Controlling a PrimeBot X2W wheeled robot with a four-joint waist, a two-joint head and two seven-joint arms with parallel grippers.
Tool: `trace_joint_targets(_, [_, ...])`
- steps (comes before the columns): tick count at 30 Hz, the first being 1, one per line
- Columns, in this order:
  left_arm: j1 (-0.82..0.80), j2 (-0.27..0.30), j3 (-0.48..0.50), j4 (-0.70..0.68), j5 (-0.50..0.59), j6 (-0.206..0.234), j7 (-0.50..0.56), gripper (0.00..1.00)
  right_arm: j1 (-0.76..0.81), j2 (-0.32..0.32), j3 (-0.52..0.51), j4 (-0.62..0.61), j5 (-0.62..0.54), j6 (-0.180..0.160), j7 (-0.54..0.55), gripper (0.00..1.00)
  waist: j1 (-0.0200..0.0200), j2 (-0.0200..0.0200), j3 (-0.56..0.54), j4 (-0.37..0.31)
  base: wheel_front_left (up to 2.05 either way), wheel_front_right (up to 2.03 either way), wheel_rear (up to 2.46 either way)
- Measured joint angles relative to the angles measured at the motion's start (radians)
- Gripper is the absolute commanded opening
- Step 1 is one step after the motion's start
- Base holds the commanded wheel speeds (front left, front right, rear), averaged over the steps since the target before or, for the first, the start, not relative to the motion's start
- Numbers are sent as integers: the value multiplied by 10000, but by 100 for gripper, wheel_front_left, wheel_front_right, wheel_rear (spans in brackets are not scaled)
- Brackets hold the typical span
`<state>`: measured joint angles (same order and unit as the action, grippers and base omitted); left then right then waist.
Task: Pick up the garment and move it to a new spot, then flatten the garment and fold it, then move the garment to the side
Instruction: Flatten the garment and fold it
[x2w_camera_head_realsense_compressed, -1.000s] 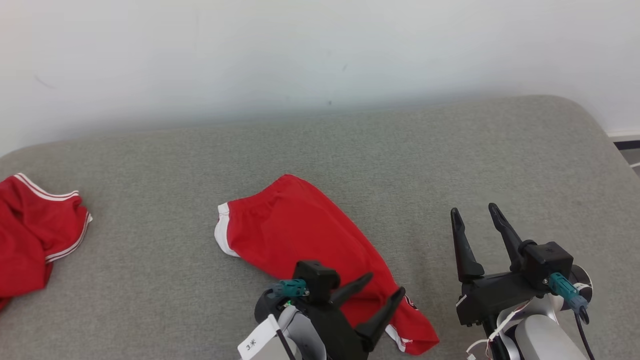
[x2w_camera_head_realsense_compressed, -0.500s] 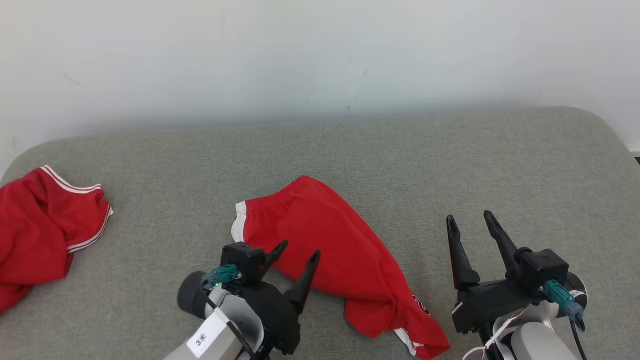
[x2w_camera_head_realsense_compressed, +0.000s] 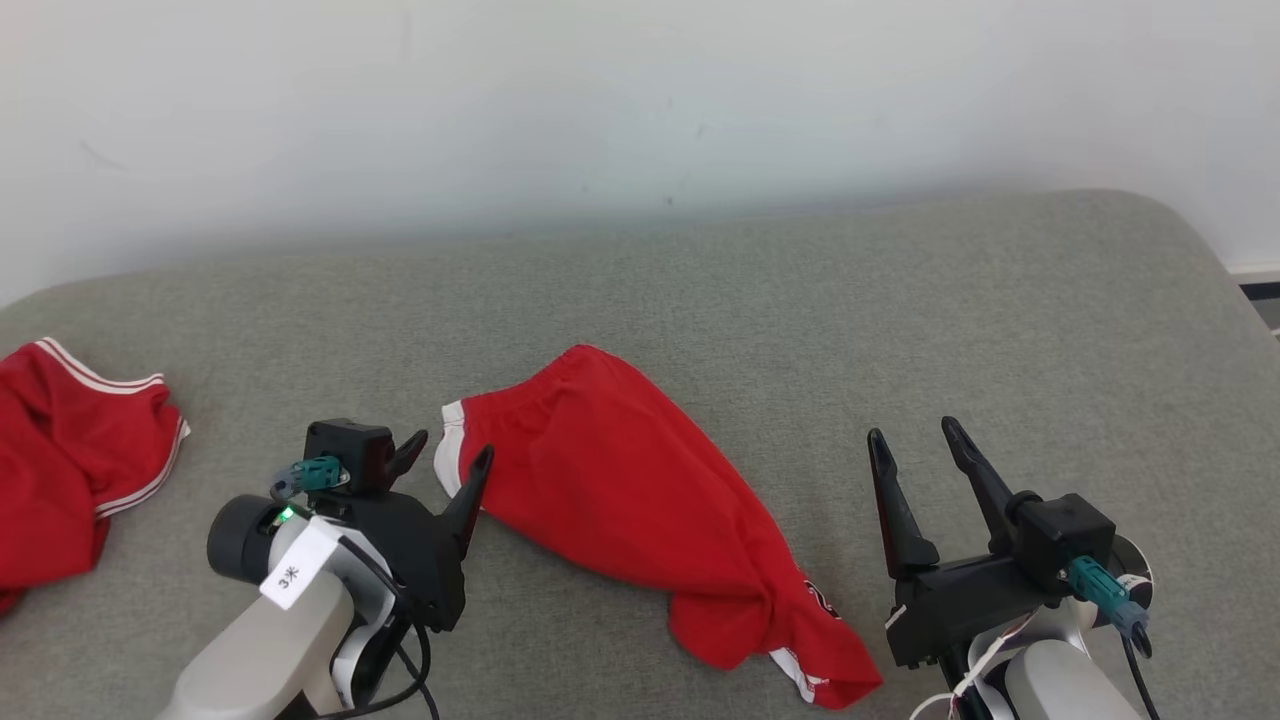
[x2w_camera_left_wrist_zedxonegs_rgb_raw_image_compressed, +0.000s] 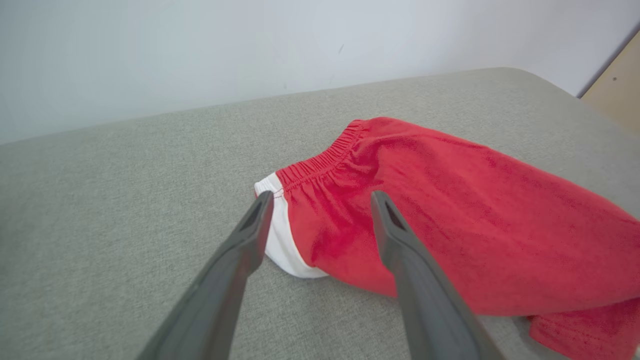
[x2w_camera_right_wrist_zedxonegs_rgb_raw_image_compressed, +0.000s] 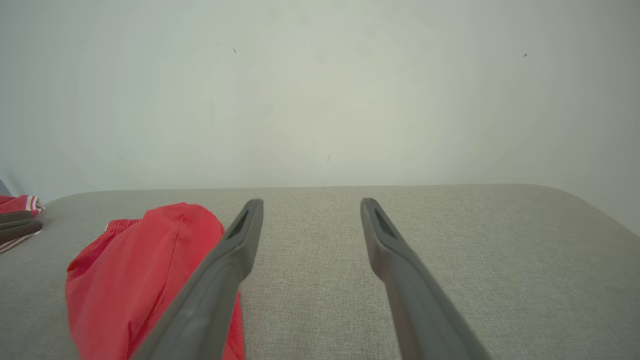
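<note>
The red shorts (x2w_camera_head_realsense_compressed: 612, 480) need to move to a new spot, so I should next grip their bunched hem end (x2w_camera_head_realsense_compressed: 840, 666) with my right gripper.
The garment (x2w_camera_head_realsense_compressed: 620, 500), red shorts with a white stripe at the waistband end, lies loosely folded and slanting across the grey cushion (x2w_camera_head_realsense_compressed: 760, 300). Its hem end is bunched at the lower right. My left gripper (x2w_camera_head_realsense_compressed: 450, 448) is open, its fingertips at the white-trimmed waistband corner. In the left wrist view the garment (x2w_camera_left_wrist_zedxonegs_rgb_raw_image_compressed: 450, 210) spreads to the right and the left gripper (x2w_camera_left_wrist_zedxonegs_rgb_raw_image_compressed: 321, 196) straddles that corner just above the cloth. My right gripper (x2w_camera_head_realsense_compressed: 913, 432) stands open to the right of the garment, over bare cushion. In the right wrist view the right gripper (x2w_camera_right_wrist_zedxonegs_rgb_raw_image_compressed: 311, 202) is empty and the garment (x2w_camera_right_wrist_zedxonegs_rgb_raw_image_compressed: 145, 270) lies at the lower left.
A second red garment with white stripes (x2w_camera_head_realsense_compressed: 70, 450) lies crumpled at the cushion's left edge, also seen as the second garment (x2w_camera_right_wrist_zedxonegs_rgb_raw_image_compressed: 20, 202) in the right wrist view. A pale wall (x2w_camera_head_realsense_compressed: 640, 100) runs behind the cushion. The cushion's rounded right edge (x2w_camera_head_realsense_compressed: 1235, 290) drops off to the floor.
My left arm has swung left, from over the garment's hem end to its waistband corner, staying open. The hem end is now uncovered. The right arm barely moved; the camera shifted.
</note>
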<state>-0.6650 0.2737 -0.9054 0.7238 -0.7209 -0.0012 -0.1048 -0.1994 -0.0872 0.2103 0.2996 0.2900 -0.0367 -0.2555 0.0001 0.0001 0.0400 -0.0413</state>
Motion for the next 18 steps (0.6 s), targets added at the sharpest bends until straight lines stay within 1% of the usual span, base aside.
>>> trace_joint_targets(4, [-4, -207, 107, 575, -130, -96, 148, 100, -44, 2, 10, -12, -15, 15, 0, 100, 0, 0, 109, -230, 0, 0, 0])
trace_joint_targets(6, [-24, -311, 184, 899, -380, -167, 240, 100, -144, -2, 15, -13, -17, 19, 0, 100, 0, 0, 176, -333, 0, 0, 0])
trace_joint_targets(12, [-313, -318, 372, 1789, -554, -196, 376, 100, -219, 2, 98, -6, -96, 94, 0, 100, 0, 0, 336, -633, 0, 0, 0])
trace_joint_targets(15, [-388, -393, 499, 2119, -665, -345, 399, 100, -317, 2, 111, 0, -98, 105, 0, 100, 0, 0, 397, -763, 0, 0, 0])
trace_joint_targets(18, [-407, -545, 506, 2408, -694, -357, 431, 100, -351, -2, 102, -40, -100, 105, 0, 100, 0, 0, 469, -852, 0, 0, 0])
